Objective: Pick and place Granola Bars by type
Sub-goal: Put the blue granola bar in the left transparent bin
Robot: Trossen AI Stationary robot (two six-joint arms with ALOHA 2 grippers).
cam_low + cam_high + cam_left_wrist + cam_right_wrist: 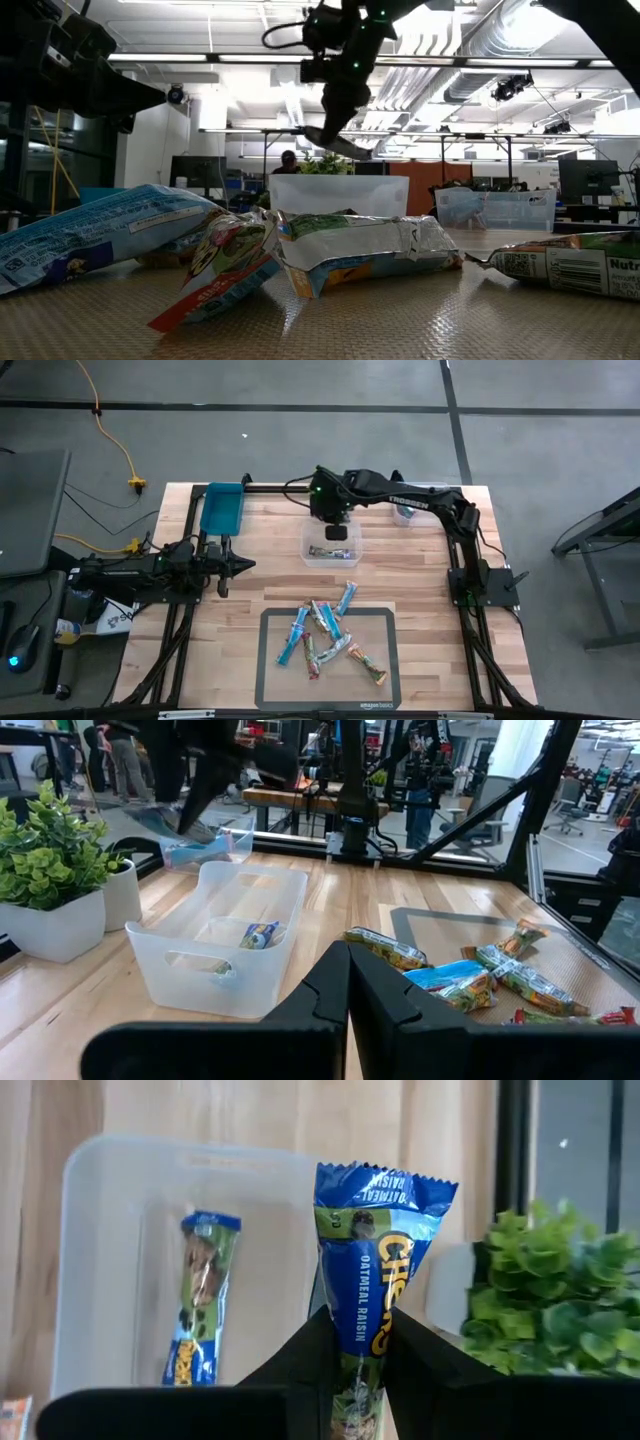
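My right gripper keeps hold of the blue bar (372, 1260) from here until it is lower, since in the right wrist view the bar is above the rim of the clear bin (240, 1160).
Several granola bars (325, 635) lie in a loose pile on the grey mat, with blue, green and red wrappers (330, 245). One blue bar (200, 1305) lies flat in the clear bin (333, 547). My right gripper (360, 1330) hangs over that bin (340, 195), shut on a blue oatmeal-raisin bar (375, 1250). My left gripper (240, 565) waits shut near the table's left side, pointing toward the bin (225, 935); it touches nothing. My right gripper pinches the blue bar between its two fingers, which lie across the bar's lower half (362, 1342). The bar's crimped far end (385, 1185) sticks out past the fingertips (318, 1325). The bar is lifted clear above the clear bin (335, 143).
A blue bin (222, 508) stands at the far left of the table and a second clear bin (405, 510) at the far right. A potted plant (50, 870) in a white pot stands beside the middle bin. Bare wood lies left and right of the mat (270, 660).
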